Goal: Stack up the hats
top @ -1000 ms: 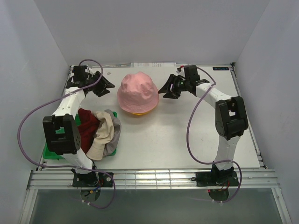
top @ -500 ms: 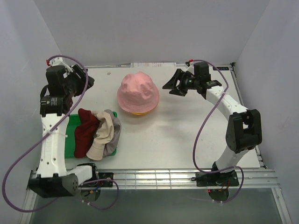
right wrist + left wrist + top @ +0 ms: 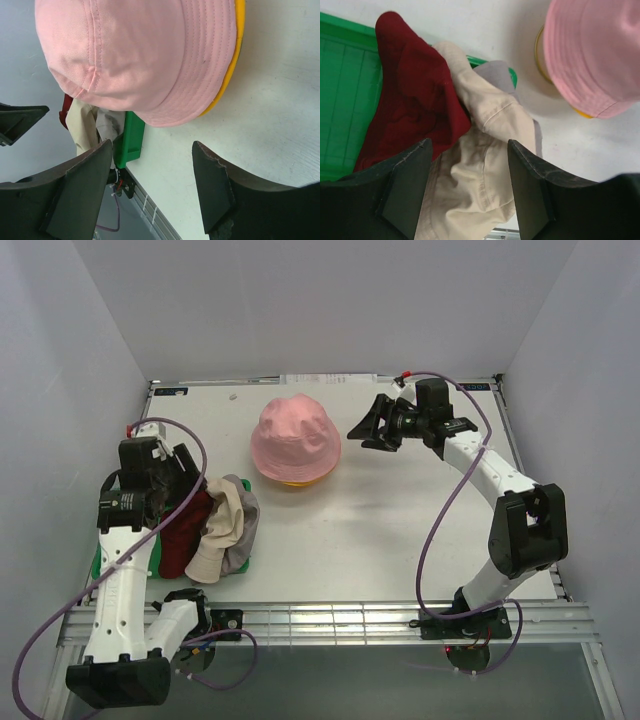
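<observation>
My left gripper should first move down about 7 cm toward the dark red hat (image 3: 185, 525) and only then close on it, because there is still a gap between my fingers and the hat in the right wrist view.
A pink hat (image 3: 295, 438) sits on a yellow-orange hat (image 3: 293, 483) at the back centre; only the lower hat's brim shows. A dark red hat (image 3: 185, 525), a cream-beige hat (image 3: 225, 520) and a grey hat (image 3: 243, 530) lie crumpled together at the left. My left gripper (image 3: 188, 478) hangs open above that pile. From the left wrist, the left gripper (image 3: 470, 145) straddles the cream-beige hat (image 3: 485, 130) beside the dark red hat (image 3: 410, 95), holding nothing. My right gripper (image 3: 365, 430) stands open just right of the pink hat (image 3: 145, 55), apart from it.
A green tray (image 3: 100, 565) lies under the whole pile, against the table's left edge. The enclosure's white walls stand close behind and at both sides. A metal rail (image 3: 330, 620) runs along the near edge.
My left arm has swung from the back left corner toward the near side and now hangs over the hat pile, its jaws wider. The right gripper has opened a little and risen, shifting a little sideways.
</observation>
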{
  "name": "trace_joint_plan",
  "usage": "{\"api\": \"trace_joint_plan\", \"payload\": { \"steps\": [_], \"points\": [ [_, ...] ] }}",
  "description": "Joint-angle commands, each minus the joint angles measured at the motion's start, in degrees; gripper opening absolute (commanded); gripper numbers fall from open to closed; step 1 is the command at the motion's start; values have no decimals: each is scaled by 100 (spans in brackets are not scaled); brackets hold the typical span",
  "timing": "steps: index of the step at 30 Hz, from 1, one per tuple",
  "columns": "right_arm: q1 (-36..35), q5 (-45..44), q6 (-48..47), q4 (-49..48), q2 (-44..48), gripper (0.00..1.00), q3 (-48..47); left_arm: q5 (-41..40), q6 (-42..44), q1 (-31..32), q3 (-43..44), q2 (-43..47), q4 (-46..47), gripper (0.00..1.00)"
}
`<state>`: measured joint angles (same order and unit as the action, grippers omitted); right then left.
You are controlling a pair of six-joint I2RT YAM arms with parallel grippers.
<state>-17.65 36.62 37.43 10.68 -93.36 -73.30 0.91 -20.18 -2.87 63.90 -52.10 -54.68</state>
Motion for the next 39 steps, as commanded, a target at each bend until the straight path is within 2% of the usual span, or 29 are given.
{"api": "trace_joint_plan", "payload": {
  "steps": [1,8,21,25,26,28,30,31,32,33,36,39],
  "points": [
    [-19,161,-157,14,204,70,61,111,340,-11,-184,59,-166,72],
    [-19,214,-104,-118,169,70,184,41,270,-11,-317,-204,-105,72],
    [-19,275,-43,-285,99,69,298,-328,32,-11,-615,-477,-78,62],
    [-19,258,1,-338,125,68,334,-337,23,-11,-642,-538,-52,52],
    [-19,249,1,-330,125,68,325,-354,23,-11,-651,-547,-43,45],
    [-19,249,-8,-321,125,68,299,-390,6,-11,-668,-600,-35,40],
    [-19,249,1,-312,134,68,281,-407,-3,-11,-659,-635,-34,30],
    [-28,249,10,-303,143,68,255,-416,-12,-11,-633,-679,-34,23],
    [-19,258,10,-294,152,68,237,-425,-3,-11,-598,-688,-43,9],
    [-19,266,19,-294,152,66,220,-425,6,-11,-546,-705,-52,2],
    [-19,275,10,-216,169,64,79,-530,93,-11,-72,-872,-166,0],
    [-28,293,-34,-84,125,64,-123,-705,208,-11,1007,-1363,-438,0]
  ]
}}
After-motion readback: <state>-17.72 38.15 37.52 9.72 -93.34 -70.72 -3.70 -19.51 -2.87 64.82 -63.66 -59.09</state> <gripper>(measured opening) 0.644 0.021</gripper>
